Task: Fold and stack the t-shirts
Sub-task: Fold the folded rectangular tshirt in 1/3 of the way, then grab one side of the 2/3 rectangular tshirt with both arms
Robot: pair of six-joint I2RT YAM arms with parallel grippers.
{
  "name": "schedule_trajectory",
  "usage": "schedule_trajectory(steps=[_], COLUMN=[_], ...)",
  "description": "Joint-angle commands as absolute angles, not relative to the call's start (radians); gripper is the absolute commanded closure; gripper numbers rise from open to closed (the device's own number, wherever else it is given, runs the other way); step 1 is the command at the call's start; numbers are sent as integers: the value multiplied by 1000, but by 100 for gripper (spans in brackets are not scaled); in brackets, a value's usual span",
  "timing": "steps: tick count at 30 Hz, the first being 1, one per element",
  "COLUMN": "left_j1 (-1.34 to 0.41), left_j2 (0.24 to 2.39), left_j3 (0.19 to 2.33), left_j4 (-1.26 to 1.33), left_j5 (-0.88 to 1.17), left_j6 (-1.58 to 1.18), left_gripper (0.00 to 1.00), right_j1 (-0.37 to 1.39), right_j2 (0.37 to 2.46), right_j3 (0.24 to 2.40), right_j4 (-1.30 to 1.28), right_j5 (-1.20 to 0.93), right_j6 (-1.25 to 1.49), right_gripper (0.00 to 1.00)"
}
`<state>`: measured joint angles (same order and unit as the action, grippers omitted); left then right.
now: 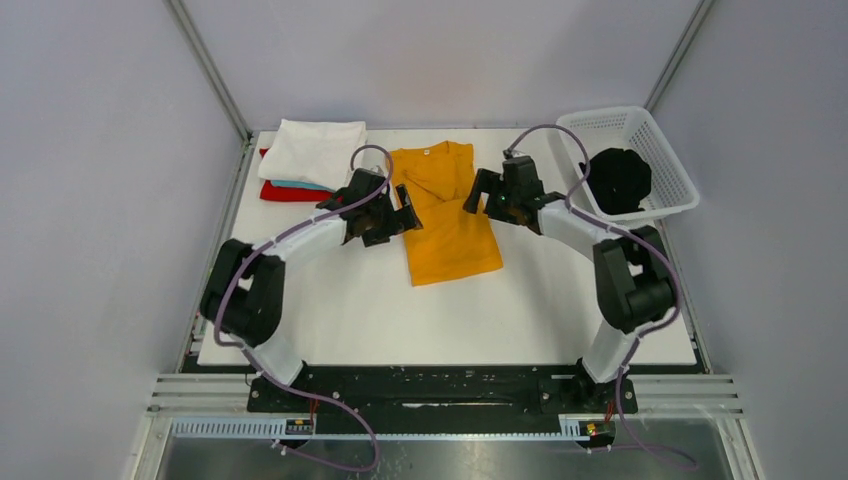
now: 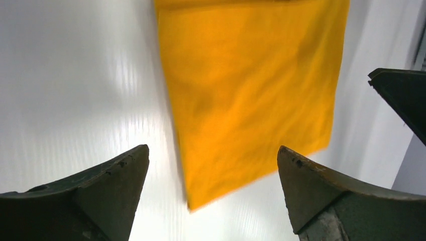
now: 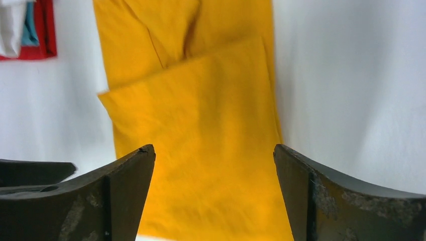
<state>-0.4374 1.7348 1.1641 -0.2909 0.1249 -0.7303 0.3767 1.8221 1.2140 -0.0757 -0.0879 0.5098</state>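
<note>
I should next grab the mustard-yellow t-shirt's near corner with my left gripper to fold toward the collar; the t-shirt's other near corner stays free for my right gripper.
A mustard-yellow t-shirt (image 1: 446, 218) lies on the white table, folded lengthwise into a long strip with its collar at the far end. My left gripper (image 1: 405, 216) hovers at its left edge and my right gripper (image 1: 477, 192) at its right edge. Both stand open and hold nothing. In the left wrist view the left gripper (image 2: 213, 160) is spread over the yellow shirt (image 2: 251, 90) near a corner of it. In the right wrist view the right gripper (image 3: 213, 155) hangs wide above the shirt's (image 3: 201, 125) folded-over flap. A black t-shirt (image 1: 618, 180) lies in the basket.
At the back left sits a stack of folded shirts, white (image 1: 315, 150) on top, then light blue, with red (image 1: 287, 191) at the bottom. A white lattice basket (image 1: 668, 170) stands at the back right. Bare table (image 1: 350, 300) lies in front of the yellow shirt.
</note>
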Motion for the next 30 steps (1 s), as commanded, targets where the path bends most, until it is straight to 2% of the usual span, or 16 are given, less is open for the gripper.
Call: schedule_trajectory(steps=[1, 5, 7, 13, 17, 21, 24, 27, 30], left_j1=[-487, -557, -583, -627, -632, -647, -656, -656, -656], left_j2=[1548, 1507, 1514, 1605, 1645, 1659, 1688, 1724, 1754], left_j3=[999, 881, 849, 860, 865, 857, 861, 890, 934], left_j4=[-250, -245, -215, -192, -191, -194, -194, -200, -234], left_j5=[125, 119, 117, 115, 124, 115, 106, 53, 20], left_j6=[-736, -774, -795, -819, -827, -831, -834, -824, -812], left_gripper=[1, 1, 5, 30, 48, 52, 60, 73, 99], right_j1=[373, 374, 373, 373, 374, 373, 372, 373, 374], right_j2=[1611, 1535, 1524, 1561, 1590, 1607, 1620, 1651, 1673], right_j3=[1043, 906, 856, 840, 829, 808, 794, 797, 803], right_j4=[-146, -222, -214, -209, -199, -194, -157, -128, -124], right_j5=[-20, -5, -5, -45, -82, -99, -99, -96, -104], right_j6=[493, 540, 554, 577, 586, 596, 602, 602, 599], right_gripper=[4, 5, 7, 27, 45, 53, 58, 66, 78])
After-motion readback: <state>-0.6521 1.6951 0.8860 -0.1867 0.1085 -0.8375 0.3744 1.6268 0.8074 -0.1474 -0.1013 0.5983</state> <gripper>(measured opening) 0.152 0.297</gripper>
